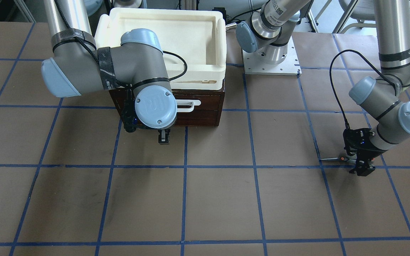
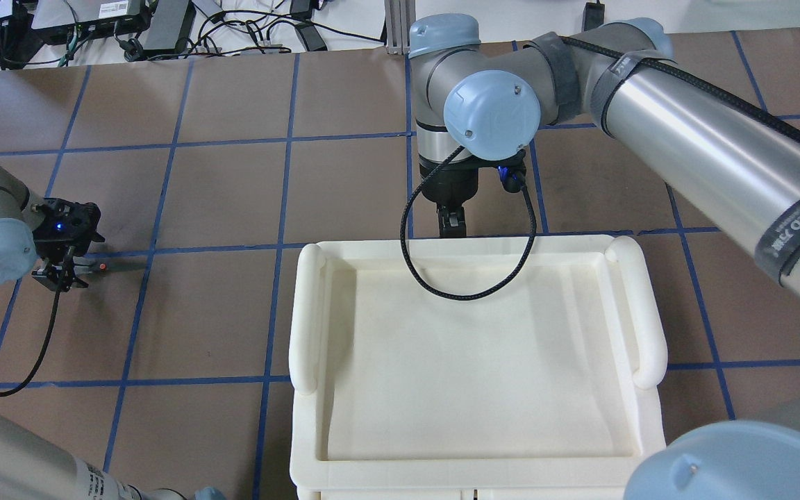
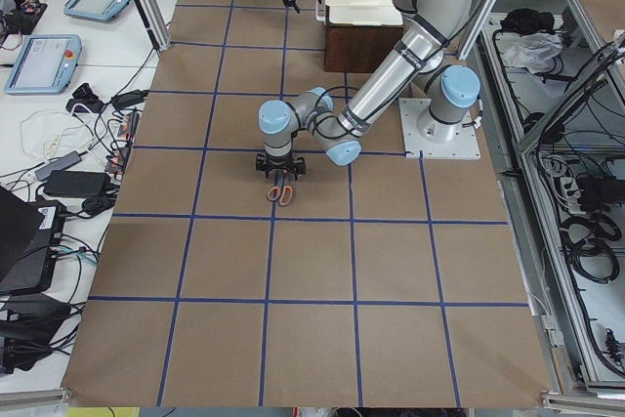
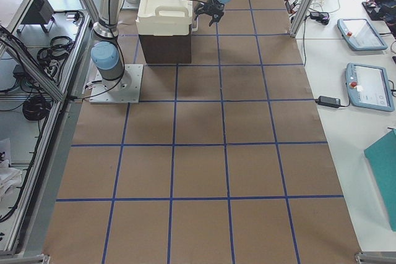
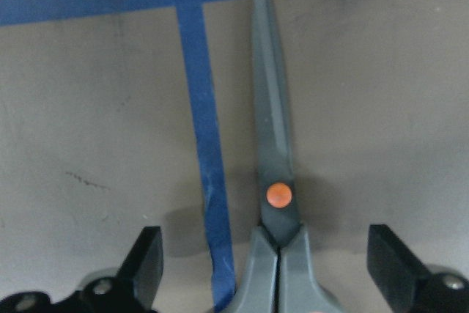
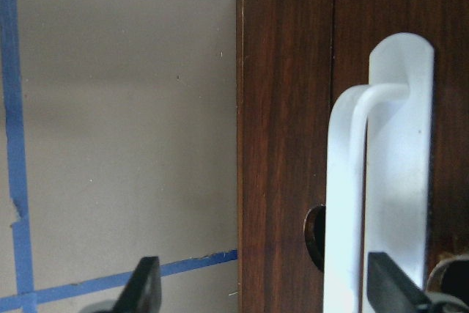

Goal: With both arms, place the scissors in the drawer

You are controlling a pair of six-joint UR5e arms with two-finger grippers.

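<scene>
My left gripper is going to grab the scissors next by the grey handles just behind the orange pivot, because the pointed blades lie bare on the tabletop.
The scissors (image 5: 277, 181) lie flat on the brown table, blades closed with an orange pivot dot; they also show in the front view (image 1: 333, 158) and the overhead view (image 2: 112, 264). My left gripper (image 5: 267, 254) is open, low over them, one finger on each side of the grey handles. The dark brown drawer (image 1: 199, 113) is closed, and its white bar handle (image 1: 189, 105) faces the front camera. My right gripper (image 6: 267, 284) is open just in front of the drawer front (image 6: 286, 144), with the handle (image 6: 344, 203) lying between its fingers' line. It also shows in the overhead view (image 2: 452, 222).
A cream-white plastic tray (image 2: 306, 312) sits on top of the drawer cabinet. The right arm's black cable (image 2: 469, 292) hangs over the tray. An arm base plate (image 1: 290, 67) stands behind the drawer. Blue tape lines grid the table.
</scene>
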